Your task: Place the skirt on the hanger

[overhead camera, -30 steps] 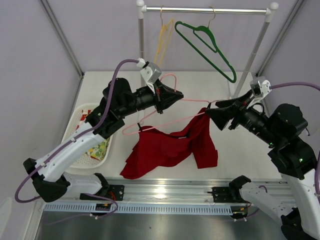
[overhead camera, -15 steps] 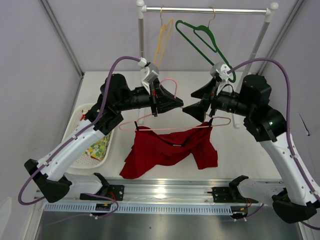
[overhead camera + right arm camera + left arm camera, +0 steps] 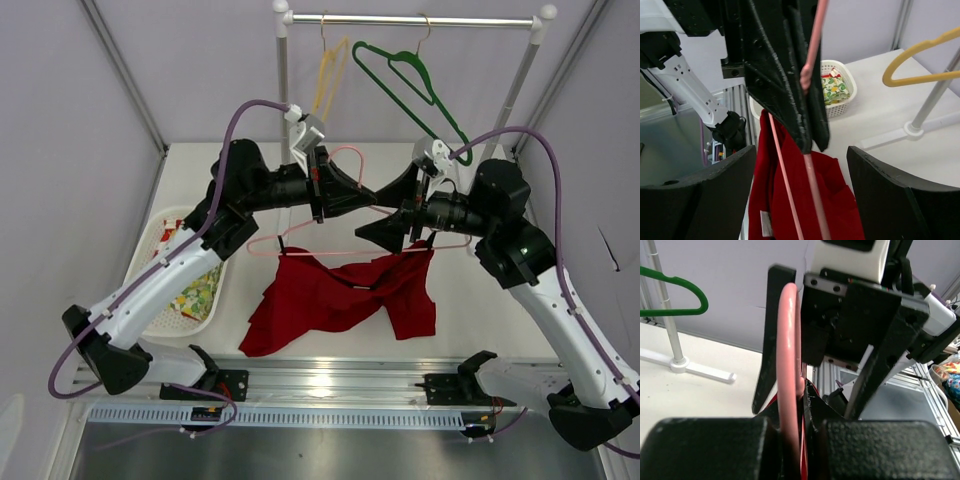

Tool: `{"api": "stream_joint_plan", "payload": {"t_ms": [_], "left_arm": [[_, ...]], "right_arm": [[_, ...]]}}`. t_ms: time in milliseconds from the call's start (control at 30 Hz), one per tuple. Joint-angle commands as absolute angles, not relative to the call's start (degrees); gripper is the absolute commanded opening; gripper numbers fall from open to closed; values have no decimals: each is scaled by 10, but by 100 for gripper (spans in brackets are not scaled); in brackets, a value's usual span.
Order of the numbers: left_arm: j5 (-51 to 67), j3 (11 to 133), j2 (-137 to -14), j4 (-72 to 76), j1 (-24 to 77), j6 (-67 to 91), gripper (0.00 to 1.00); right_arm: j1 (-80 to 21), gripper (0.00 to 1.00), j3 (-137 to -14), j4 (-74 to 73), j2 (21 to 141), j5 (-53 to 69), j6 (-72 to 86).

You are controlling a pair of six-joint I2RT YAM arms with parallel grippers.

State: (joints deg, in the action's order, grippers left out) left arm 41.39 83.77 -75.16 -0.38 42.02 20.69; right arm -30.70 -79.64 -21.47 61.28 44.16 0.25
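Observation:
My right gripper grips the pink hanger by its wire beside the neck next, to leave its hook free for hanging.
The pale pink hanger (image 3: 300, 232) is held up above the table, its bar about level. My left gripper (image 3: 350, 195) is shut on its neck, and the pink wire (image 3: 787, 365) runs between the pads (image 3: 705, 450). The red skirt (image 3: 340, 295) hangs from the hanger's lower bar, with its lower left part lying on the table. My right gripper (image 3: 385, 232) is open and empty, close in front of the left gripper. In the right wrist view its jaws stand wide apart either side of the hanger (image 3: 812, 195) and skirt (image 3: 840, 220), touching neither.
A clothes rail (image 3: 420, 19) at the back carries a yellow hanger (image 3: 325, 80) and a dark green hanger (image 3: 415, 90). A white basket (image 3: 150, 240) with floral cloth (image 3: 200, 295) sits at the table's left. The rail's foot (image 3: 920, 127) stands at the right.
My right arm has swung left from the hanger's right end to the hanger's neck, beside the left gripper. The left gripper has shifted the hanger a little, and its bar now hangs level.

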Motion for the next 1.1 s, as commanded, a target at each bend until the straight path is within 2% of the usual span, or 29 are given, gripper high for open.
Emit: {"api": "stream_joint_plan", "payload": {"t_ms": [0,100,167,200,267,300,367,400,433,633,700,933,1067], "left_arm": [[425,870,-759,81,416,247,0],[425,873,-769,97,415,262,0],[423,871,-771,105,415,266,0],[422,871,-773,108,415,267,0],[423,871,-773,110,415,266,0],[424,870,-771,111,415,266,0],[426,870,-771,113,415,267,0],[427,870,-771,115,415,267,0],[425,870,-771,118,415,267,0],[425,867,-775,134,415,272,0],[418,866,-776,139,416,275,4],[373,862,-773,153,415,272,41],[359,863,-772,156,415,265,49]], "right_arm": [[-316,79,-774,-140,598,448,37],[-318,74,-750,-111,585,434,53],[-318,67,-736,-90,578,428,66],[-318,56,-733,-87,574,421,69],[-318,43,-727,-86,569,402,70],[-318,32,-724,-85,563,398,70],[-318,20,-722,-90,559,389,70],[-318,6,-722,-91,556,385,71],[-319,0,-722,-96,554,383,71],[-319,0,-720,-101,523,372,84],[-318,0,-722,-106,515,363,84],[-319,0,-744,-158,490,318,84],[-318,0,-757,-185,478,297,77]]}}
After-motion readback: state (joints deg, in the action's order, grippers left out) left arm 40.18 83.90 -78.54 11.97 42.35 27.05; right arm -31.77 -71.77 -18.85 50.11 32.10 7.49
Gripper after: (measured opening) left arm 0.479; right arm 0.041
